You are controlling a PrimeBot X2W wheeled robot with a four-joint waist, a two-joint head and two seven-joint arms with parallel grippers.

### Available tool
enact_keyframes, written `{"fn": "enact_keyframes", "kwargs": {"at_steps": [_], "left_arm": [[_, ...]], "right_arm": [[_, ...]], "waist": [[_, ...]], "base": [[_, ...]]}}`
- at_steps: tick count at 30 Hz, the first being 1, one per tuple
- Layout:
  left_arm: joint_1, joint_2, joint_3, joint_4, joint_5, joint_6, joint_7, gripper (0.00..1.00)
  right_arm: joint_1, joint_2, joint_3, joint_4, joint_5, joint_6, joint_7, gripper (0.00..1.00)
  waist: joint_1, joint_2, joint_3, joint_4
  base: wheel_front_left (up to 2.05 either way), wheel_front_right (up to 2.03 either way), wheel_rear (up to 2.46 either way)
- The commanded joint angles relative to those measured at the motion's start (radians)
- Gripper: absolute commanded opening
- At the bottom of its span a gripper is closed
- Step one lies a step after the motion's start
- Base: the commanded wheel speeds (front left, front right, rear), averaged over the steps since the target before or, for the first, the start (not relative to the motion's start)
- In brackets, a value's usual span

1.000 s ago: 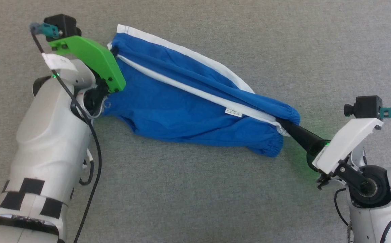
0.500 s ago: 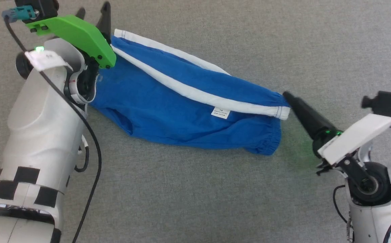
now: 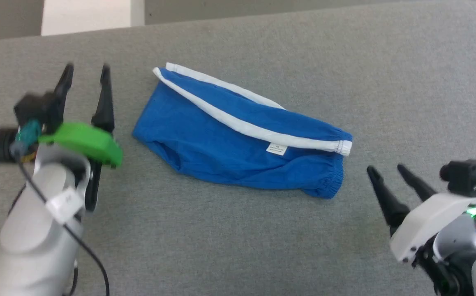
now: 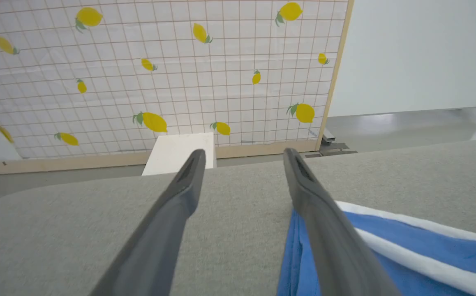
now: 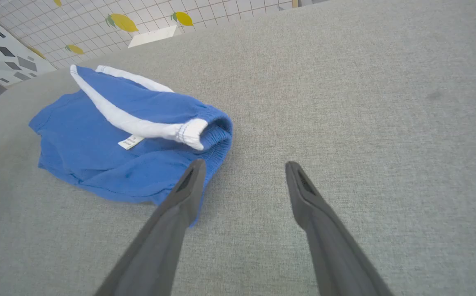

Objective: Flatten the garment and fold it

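Observation:
My right gripper grabs the garment by its ribbed elastic edge (image 3: 338, 173) next, to fold the blue shorts (image 3: 238, 144).
The bright blue shorts (image 3: 238, 144) lie folded lengthwise on the grey table, white trim bands running along the top and a small white tag (image 3: 276, 149) facing up. No "23" print shows. My left gripper (image 3: 86, 70) stands open to the left of the shorts, apart from them; in the left wrist view the shorts (image 4: 390, 255) lie under and right of my right-hand finger. My right gripper (image 3: 384, 168) is open just right of the elastic waistband end (image 3: 331, 181). In the right wrist view the shorts (image 5: 123, 135) sit ahead and left of my open gripper (image 5: 242, 164).
The grey cloth-covered table (image 3: 262, 246) extends all round the shorts. Its far edge (image 3: 238, 14) runs along the top. Beyond it stand a lemon-print grid panel (image 4: 160, 74), a white block (image 4: 178, 152) and a white wall (image 4: 419, 53).
Both grippers have let go of the shorts, opened and drawn back from them. The shorts dropped flat onto the table. The head camera has tilted up, bringing the far table edge into view.

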Motion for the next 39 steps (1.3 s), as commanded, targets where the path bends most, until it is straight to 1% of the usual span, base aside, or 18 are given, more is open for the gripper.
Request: {"fn": "enact_keyframes", "kwargs": {"at_steps": [1, 4, 7, 12, 16, 20, 24, 27, 28, 29, 30, 35, 36, 37, 38, 39], "left_arm": [[0.068, 0.014, 0.023, -0.044, -0.003, 0.029, -0.007, 1.00], [0.182, 0.024, 0.064, -0.134, -0.014, 0.075, -0.008, 1.00], [0.284, 0.017, 0.085, -0.221, -0.024, 0.110, -0.009, 1.00], [0.380, -0.005, 0.086, -0.301, -0.038, 0.137, -0.009, 1.00], [0.406, -0.018, 0.070, -0.329, -0.042, 0.141, -0.004, 1.00], [0.410, -0.025, 0.057, -0.336, -0.042, 0.140, -0.002, 1.00], [0.415, -0.027, 0.047, -0.329, -0.045, 0.137, 0.005, 1.00], [0.418, -0.026, 0.036, -0.324, -0.048, 0.128, 0.012, 1.00], [0.416, -0.026, 0.030, -0.322, -0.048, 0.123, 0.017, 1.00], [0.413, -0.025, 0.024, -0.321, -0.047, 0.119, 0.021, 1.00], [0.407, -0.025, 0.017, -0.320, -0.046, 0.114, 0.029, 1.00], [0.347, -0.031, -0.019, -0.304, -0.053, 0.087, 0.095, 1.00], [0.327, -0.042, -0.021, -0.293, -0.069, 0.082, 0.119, 1.00], [0.310, -0.052, -0.022, -0.280, -0.087, 0.078, 0.144, 1.00], [0.264, -0.062, -0.035, -0.240, -0.108, 0.068, 0.210, 1.00], [0.236, -0.072, -0.041, -0.214, -0.124, 0.063, 0.249, 1.00]], "right_arm": [[0.026, 0.000, 0.014, -0.020, -0.008, -0.001, 0.022, 1.00], [0.054, 0.000, 0.040, -0.022, -0.008, -0.001, 0.059, 1.00], [0.041, 0.000, 0.060, 0.015, -0.018, -0.001, 0.089, 1.00], [-0.034, 0.000, 0.066, 0.133, -0.045, -0.001, 0.114, 1.00], [-0.101, 0.000, 0.043, 0.252, -0.066, -0.001, 0.114, 1.00], [-0.132, 0.000, 0.014, 0.353, -0.092, -0.001, 0.116, 1.00], [-0.135, 0.000, 0.024, 0.423, -0.110, -0.001, 0.131, 1.00], [-0.135, 0.000, 0.036, 0.451, -0.107, -0.001, 0.142, 1.00], [-0.135, 0.000, 0.037, 0.459, -0.103, -0.001, 0.147, 0.53], [-0.136, 0.000, 0.042, 0.461, -0.101, -0.001, 0.149, 0.12], [-0.138, 0.000, 0.046, 0.461, -0.101, -0.001, 0.148, 0.00], [-0.151, 0.000, 0.054, 0.440, -0.091, -0.001, 0.135, 0.00], [-0.155, 0.000, 0.058, 0.433, -0.087, -0.001, 0.129, 0.00], [-0.159, 0.000, 0.062, 0.426, -0.082, -0.001, 0.124, 0.00], [-0.167, 0.000, 0.075, 0.414, -0.071, -0.001, 0.113, 0.00], [-0.172, 0.000, 0.085, 0.408, -0.064, -0.001, 0.108, 0.00]], "waist": [[0.0000, 0.0000, -0.041, 0.034], [0.0000, 0.0000, -0.058, 0.047], [0.0000, 0.0000, -0.066, 0.066], [0.0000, 0.0000, -0.072, 0.111], [0.0000, 0.0000, -0.069, 0.156], [0.0000, 0.0000, -0.067, 0.188], [0.0000, 0.0000, -0.069, 0.201], [0.0000, 0.0000, -0.072, 0.203], [0.0000, 0.0000, -0.074, 0.203], [0.0000, 0.0000, -0.075, 0.201], [0.0000, 0.0000, -0.077, 0.199], [0.0000, 0.0000, -0.080, 0.174], [0.0000, 0.0000, -0.080, 0.165], [0.0000, 0.0000, -0.079, 0.159], [0.0000, 0.0000, -0.074, 0.141], [0.0000, 0.0000, -0.072, 0.129]], "base": [[0.00, 0.00, 0.00], [0.00, 0.00, 0.00], [0.00, 0.00, 0.00], [0.00, 0.00, 0.00], [0.00, 0.00, 0.00], [0.00, 0.00, 0.00], [0.00, 0.00, 0.00], [0.00, 0.00, 0.00], [0.00, 0.00, 0.00], [0.00, 0.00, 0.00], [0.00, 0.00, 0.00], [0.00, 0.00, 0.00], [0.00, 0.00, 0.00], [0.00, 0.00, 0.00], [0.00, 0.00, 0.00], [0.00, 0.00, 0.00]]}}
